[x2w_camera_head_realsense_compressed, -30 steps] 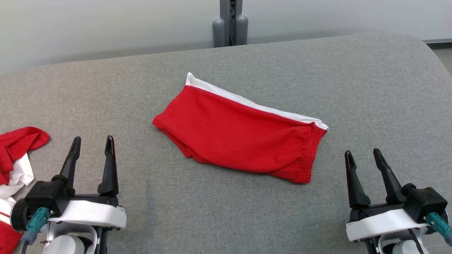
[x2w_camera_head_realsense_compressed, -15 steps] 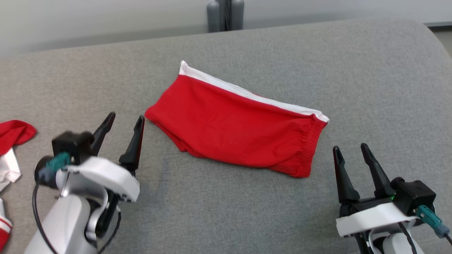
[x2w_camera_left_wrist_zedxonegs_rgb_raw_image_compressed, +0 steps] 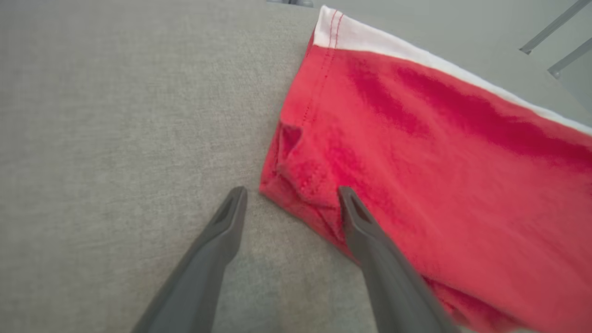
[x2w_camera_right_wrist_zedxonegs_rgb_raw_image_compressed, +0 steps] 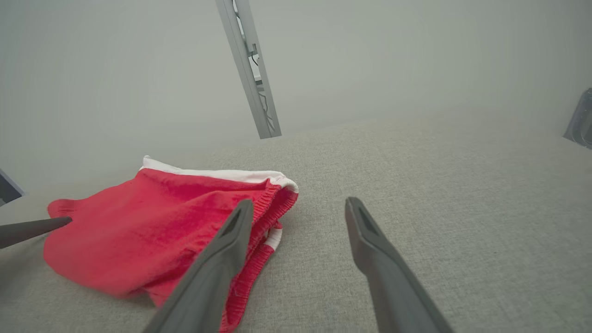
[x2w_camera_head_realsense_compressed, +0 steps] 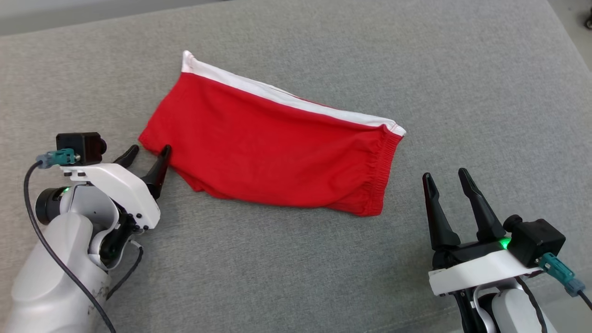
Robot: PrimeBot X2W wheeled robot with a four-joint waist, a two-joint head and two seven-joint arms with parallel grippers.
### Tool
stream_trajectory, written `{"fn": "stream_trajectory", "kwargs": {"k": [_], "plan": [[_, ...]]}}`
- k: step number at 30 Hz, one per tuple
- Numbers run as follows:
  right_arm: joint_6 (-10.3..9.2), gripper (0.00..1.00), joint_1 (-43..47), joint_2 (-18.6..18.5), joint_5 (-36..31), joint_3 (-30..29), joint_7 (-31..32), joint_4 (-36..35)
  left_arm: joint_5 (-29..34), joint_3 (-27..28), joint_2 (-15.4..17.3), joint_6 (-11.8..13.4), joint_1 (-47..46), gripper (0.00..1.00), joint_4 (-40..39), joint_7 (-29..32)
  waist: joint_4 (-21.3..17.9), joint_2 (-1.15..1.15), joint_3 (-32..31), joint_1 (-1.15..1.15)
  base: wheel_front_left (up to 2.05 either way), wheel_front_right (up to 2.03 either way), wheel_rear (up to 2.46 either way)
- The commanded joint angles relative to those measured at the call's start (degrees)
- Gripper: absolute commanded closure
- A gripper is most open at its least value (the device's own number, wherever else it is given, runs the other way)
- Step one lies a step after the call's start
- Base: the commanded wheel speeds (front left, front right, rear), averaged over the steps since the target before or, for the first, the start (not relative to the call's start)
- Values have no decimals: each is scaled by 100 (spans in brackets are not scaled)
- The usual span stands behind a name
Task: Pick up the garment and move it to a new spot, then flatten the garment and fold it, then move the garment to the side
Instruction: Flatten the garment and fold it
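I should next grip the red shorts with my left gripper by the leg hem's corner [x2w_camera_head_realsense_compressed: 147, 140] opposite the white stripe [x2w_camera_head_realsense_compressed: 277, 95]. Then I can flatten them for folding.
A pair of red shorts [x2w_camera_head_realsense_compressed: 273, 148] with a white side stripe lies folded on the grey cloth surface [x2w_camera_head_realsense_compressed: 296, 268], waistband toward the right. My left gripper [x2w_camera_head_realsense_compressed: 148, 151] is open at the shorts' left corner; in the left wrist view the red shorts [x2w_camera_left_wrist_zedxonegs_rgb_raw_image_compressed: 439, 185] have that corner between the fingers, one fingertip [x2w_camera_left_wrist_zedxonegs_rgb_raw_image_compressed: 347, 199] over the fabric, the left gripper [x2w_camera_left_wrist_zedxonegs_rgb_raw_image_compressed: 291, 194] not closed on it. My right gripper [x2w_camera_head_realsense_compressed: 444, 178] stands open, off the waistband's lower right. The right wrist view shows the right gripper [x2w_camera_right_wrist_zedxonegs_rgb_raw_image_compressed: 298, 206] open beside the shorts [x2w_camera_right_wrist_zedxonegs_rgb_raw_image_compressed: 157, 231].
The grey cloth surface [x2w_camera_head_realsense_compressed: 485, 83] stretches wide on all sides of the shorts. A grey metal post [x2w_camera_right_wrist_zedxonegs_rgb_raw_image_compressed: 249, 69] rises behind the surface against a pale wall. The other arm's fingertip [x2w_camera_right_wrist_zedxonegs_rgb_raw_image_compressed: 32, 229] enters at the left edge of the right wrist view.
The head camera has tilted down, shifting the whole picture. My left gripper has moved forward and right to the shorts' left corner. My right gripper has stayed open off the waistband.
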Motion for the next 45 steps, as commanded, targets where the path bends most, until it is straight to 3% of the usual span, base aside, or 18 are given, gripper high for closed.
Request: {"fn": "stream_trajectory", "kwargs": {"k": [1, 8, 9, 10, 11, 12, 20, 27, 32, 39, 45], "plan": [[4, 0, -53, -21, 39, 4, -21, -19, -44, 27, 27, -28, -98, 0, 62, 21, -90, 0, 92, 0, 0, 0, 0], [4, 0, -130, -23, 103, 35, -21, -74, -529, 102, -127, -126, -301, 0, 773, 178, -191, 0, 208, 0, 0, 0, 0], [4, 0, -136, -25, 115, 36, -21, -81, -528, 98, -117, -128, -333, 18, 848, 160, -201, 0, 214, 0, 0, 0, 0], [4, 0, -135, -24, 124, 40, -21, -85, -592, 91, -131, -137, -343, 50, 929, 180, -211, 0, 217, 0, 0, 0, 0], [4, 0, -129, -24, 138, 44, -21, -91, -714, 124, -180, -149, -345, 93, 982, 188, -218, 0, 215, 0, 0, 0, 0], [4, 0, -125, -24, 149, 40, -21, -99, -715, 107, -185, -161, -357, 100, 1022, 176, -222, 0, 214, 0, 0, 0, 0], [4, 0, 16, -24, 138, -113, -21, -116, -1003, 93, -286, -191, -142, 100, 997, -295, -126, 0, 69, 0, 0, 0, 0], [4, 0, 314, -24, 6, -352, -21, -148, -1061, 90, -481, -163, 736, 100, 394, -1037, 205, 0, -257, 0, 0, 0, 0], [4, 0, 531, -23, -118, -496, -21, -153, -917, 41, -528, 115, 1408, 100, -432, -1341, 480, 0, -520, 0, 0, 0, 0], [4, 0, 806, -24, -297, -627, -21, -119, -837, -75, -551, 589, 2319, 100, -1549, -1276, 828, 0, -804, 0, 0, 0, 0], [4, 0, 892, -41, -328, -610, 0, -68, -887, -165, -564, 727, 2578, 100, -1868, -1105, 944, 0, -949, 0, 0, 0, 0]]}}
